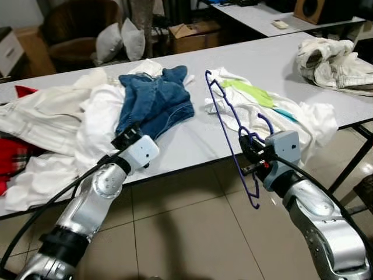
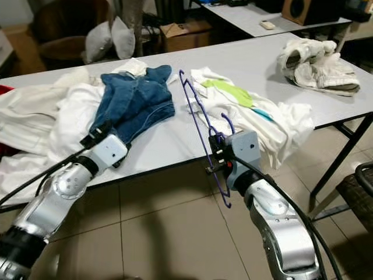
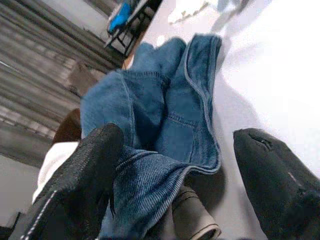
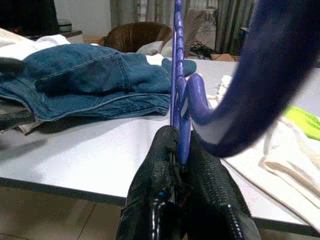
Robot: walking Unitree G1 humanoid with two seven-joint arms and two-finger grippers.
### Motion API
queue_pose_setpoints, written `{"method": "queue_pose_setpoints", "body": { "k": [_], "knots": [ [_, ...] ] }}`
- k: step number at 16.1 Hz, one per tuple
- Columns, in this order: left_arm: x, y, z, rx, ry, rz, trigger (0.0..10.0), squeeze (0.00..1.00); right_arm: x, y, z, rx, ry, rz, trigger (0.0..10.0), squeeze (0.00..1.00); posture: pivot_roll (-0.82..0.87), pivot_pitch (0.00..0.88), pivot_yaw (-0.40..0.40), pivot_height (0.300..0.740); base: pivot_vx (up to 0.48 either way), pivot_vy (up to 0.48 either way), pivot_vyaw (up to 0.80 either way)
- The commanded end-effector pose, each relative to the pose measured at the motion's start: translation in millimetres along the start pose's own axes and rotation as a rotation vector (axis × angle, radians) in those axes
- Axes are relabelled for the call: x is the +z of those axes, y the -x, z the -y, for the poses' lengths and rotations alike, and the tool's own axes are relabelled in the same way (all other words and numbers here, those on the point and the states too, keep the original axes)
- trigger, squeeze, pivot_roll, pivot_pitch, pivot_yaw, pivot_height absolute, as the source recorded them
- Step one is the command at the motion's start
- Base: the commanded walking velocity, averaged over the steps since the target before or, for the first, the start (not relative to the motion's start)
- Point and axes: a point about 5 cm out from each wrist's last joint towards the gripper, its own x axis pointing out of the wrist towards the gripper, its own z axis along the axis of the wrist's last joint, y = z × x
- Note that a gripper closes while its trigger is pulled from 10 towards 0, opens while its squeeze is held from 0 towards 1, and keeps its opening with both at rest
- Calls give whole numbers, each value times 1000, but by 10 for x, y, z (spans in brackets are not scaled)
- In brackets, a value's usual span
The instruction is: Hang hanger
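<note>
The stitched hem of the denim arches up off the table while the rest lies slumped, so my left gripper will next pinch the denim by that raised hem [image 3: 202, 167].
A thin purple hanger [image 1: 228, 133] stands almost upright in front of the white table [image 1: 204, 140], its hook [image 1: 265, 123] curling toward me. My right gripper [image 1: 249, 153] is shut on the hanger's neck; in the right wrist view the fingers [image 4: 200, 185] pinch the purple hanger [image 4: 178, 95]. A blue denim garment [image 1: 156, 104] lies on the table. My left gripper [image 1: 127, 137] is open at the garment's near edge; in the left wrist view the denim hem [image 3: 150, 175] sits between the fingers [image 3: 85, 175].
White clothes [image 1: 64, 116] and a red plaid piece [image 1: 11, 153] cover the table's left part. A white shirt with green print [image 1: 262, 102] lies behind the hanger, more white laundry [image 1: 335, 64] at the far right. Chair, pillows and boxes stand behind. Tiled floor [image 1: 186, 233] lies below.
</note>
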Motion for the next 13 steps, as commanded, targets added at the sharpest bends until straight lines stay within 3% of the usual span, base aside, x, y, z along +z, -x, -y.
{"method": "queue_pose_setpoints", "body": {
  "k": [1,2,5,7,8,9,13],
  "knots": [
    [-22,-13,-62,16,-29,-7,1882,0,51,38,5,-5,19,15,10000,0,-198,15,105,740,0,0,0],
    [-25,-10,-54,-1,-48,-2,0,0,47,57,21,-9,24,11,10000,0,-199,17,103,740,0,0,0],
    [-64,23,-49,-15,-94,-8,39,0,40,56,27,-14,23,9,10000,0,-194,14,95,740,0,0,0],
    [-109,68,-79,-21,-129,-21,1608,0,45,37,33,-13,22,10,10000,0,-184,8,86,740,0,0,0],
    [-148,109,-120,-25,-172,-33,8510,0,53,19,34,-8,23,13,10000,0,-175,5,80,740,0,0,0],
    [-174,137,-171,-23,-208,-44,10000,0,60,1,36,-4,23,16,10000,0,-168,5,75,740,0,0,0],
    [-240,157,-257,-55,-317,-71,10000,0,64,-43,11,13,23,23,10000,0,-152,2,70,740,0,0,0]
  ]
}}
